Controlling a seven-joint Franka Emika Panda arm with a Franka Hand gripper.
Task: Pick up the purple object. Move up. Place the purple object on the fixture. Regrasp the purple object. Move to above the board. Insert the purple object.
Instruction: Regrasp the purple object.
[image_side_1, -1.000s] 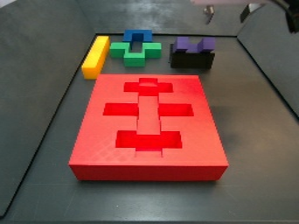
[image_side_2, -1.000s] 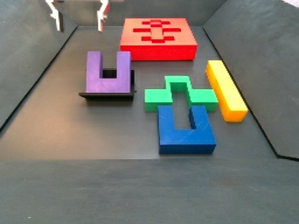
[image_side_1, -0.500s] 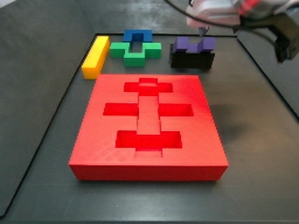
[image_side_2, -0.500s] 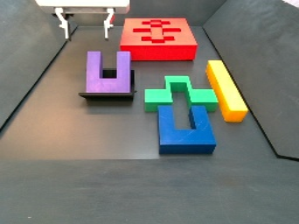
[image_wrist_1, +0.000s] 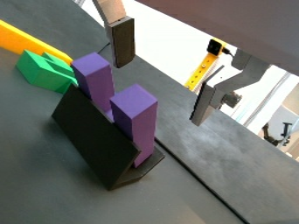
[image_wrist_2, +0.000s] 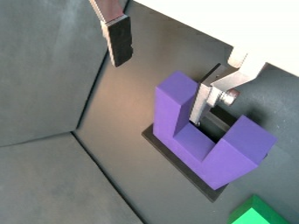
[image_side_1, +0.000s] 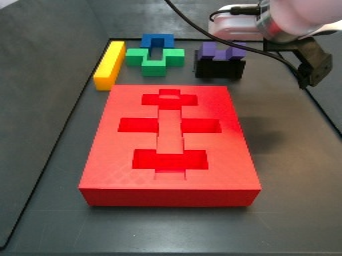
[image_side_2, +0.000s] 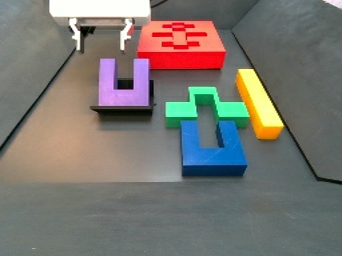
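My gripper takes hold of the purple U-shaped block by one of its prongs next, to insert it into the board.
The purple object (image_side_2: 123, 82) is a U-shaped block resting on the dark fixture (image_side_2: 120, 107), prongs pointing away from the fixture's base. It also shows in a side view (image_side_1: 221, 50) and in both wrist views (image_wrist_1: 111, 96) (image_wrist_2: 193, 122). My gripper (image_side_2: 103, 40) hangs just above and a little beyond the purple object, open and empty. In both wrist views (image_wrist_1: 163, 70) (image_wrist_2: 167, 66) the two fingers stand wide apart, one close beside a purple prong, not touching it that I can see. The red board (image_side_1: 120, 150) lies on the floor in front of the fixture (image_side_1: 221, 70).
A green block, a blue block (image_side_1: 156, 55) (image_side_2: 207, 130) and a yellow bar (image_side_1: 108, 62) (image_side_2: 258, 100) lie beside the fixture. The board also shows in a side view (image_side_2: 154, 52). Dark tray walls rise on both sides.
My gripper has come down from the top of the views to just above the purple object, staying open. The purple object, fixture and other blocks have not moved.
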